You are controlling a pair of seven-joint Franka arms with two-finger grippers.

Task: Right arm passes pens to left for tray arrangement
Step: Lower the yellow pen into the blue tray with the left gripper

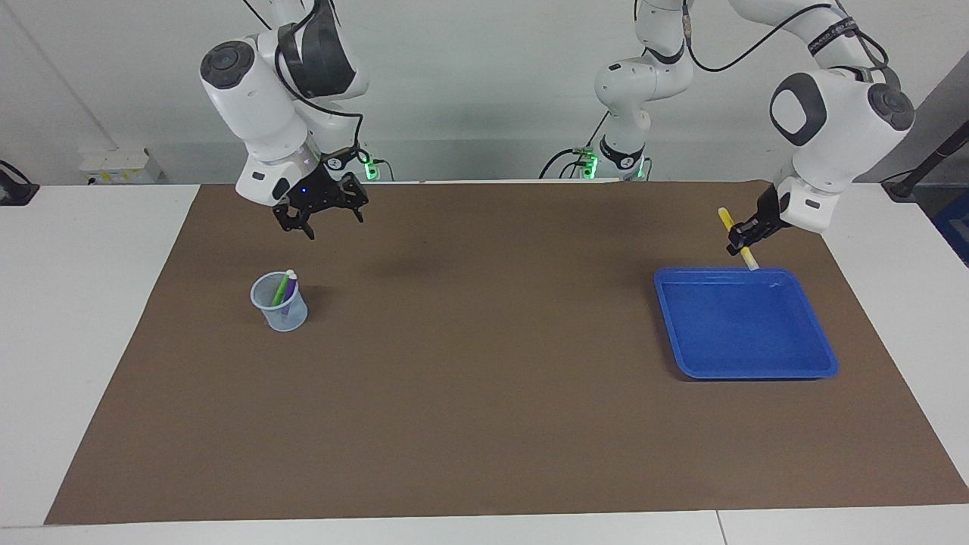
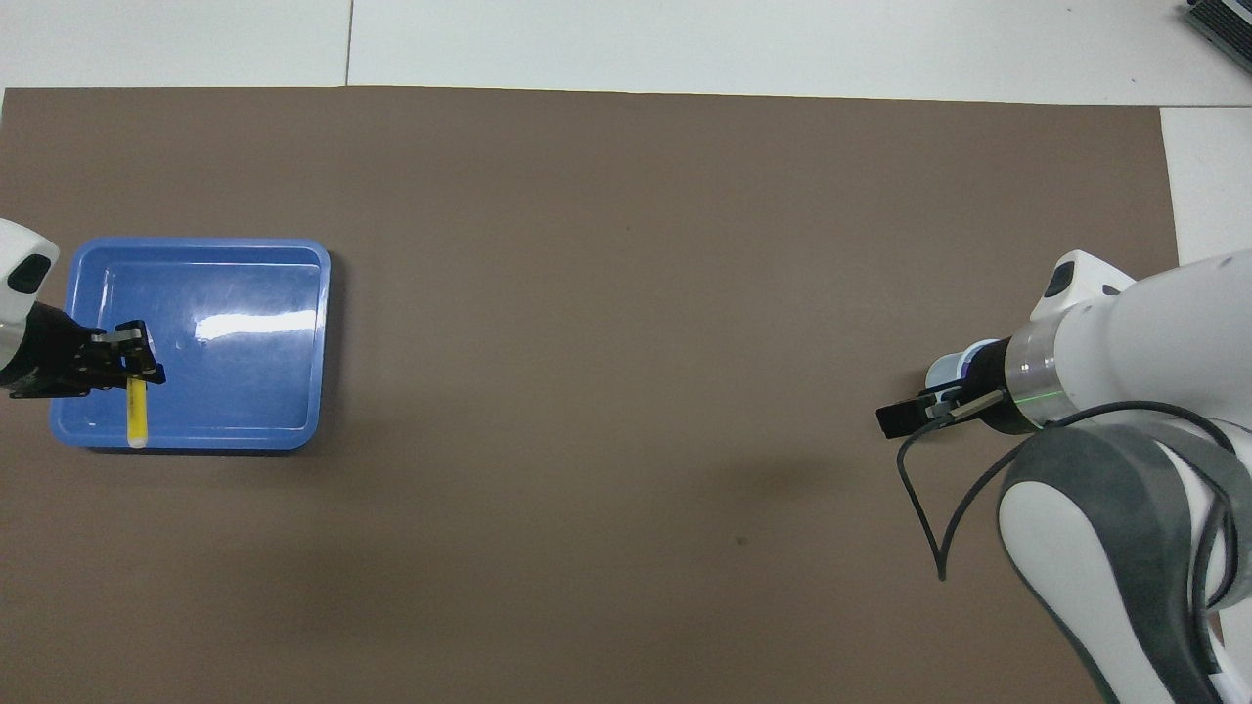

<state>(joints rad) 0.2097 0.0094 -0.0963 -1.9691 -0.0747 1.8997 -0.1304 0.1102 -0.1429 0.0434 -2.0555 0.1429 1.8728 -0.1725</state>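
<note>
I will grab the green pen (image 1: pixel 281 288) by its upper end with my right gripper next, because the side of the cup is around the green pen's lower part.
The yellow pen (image 1: pixel 725 217) hangs steeply tilted with my left gripper (image 1: pixel 745 241) shut on its middle. Its pale lower tip points down at the blue tray (image 1: pixel 757 333) by the rim nearest the robots. From overhead, the left gripper (image 2: pixel 132 354) and yellow pen (image 2: pixel 138 416) sit over the tray (image 2: pixel 245 391) at the corner toward the left arm's end. My right gripper (image 1: pixel 318 221) hangs open and empty above the mat, with a green light showing. The green pen (image 1: pixel 281 288) and purple pen (image 1: pixel 288 292) stand in a cup (image 1: pixel 280 306).
The translucent cup stands on the brown mat (image 1: pixel 484 393) toward the right arm's end, a little farther from the robots than the spot under the right gripper. Overhead, the right gripper (image 2: pixel 896 420) covers most of the cup (image 2: pixel 944 370). White table borders the mat.
</note>
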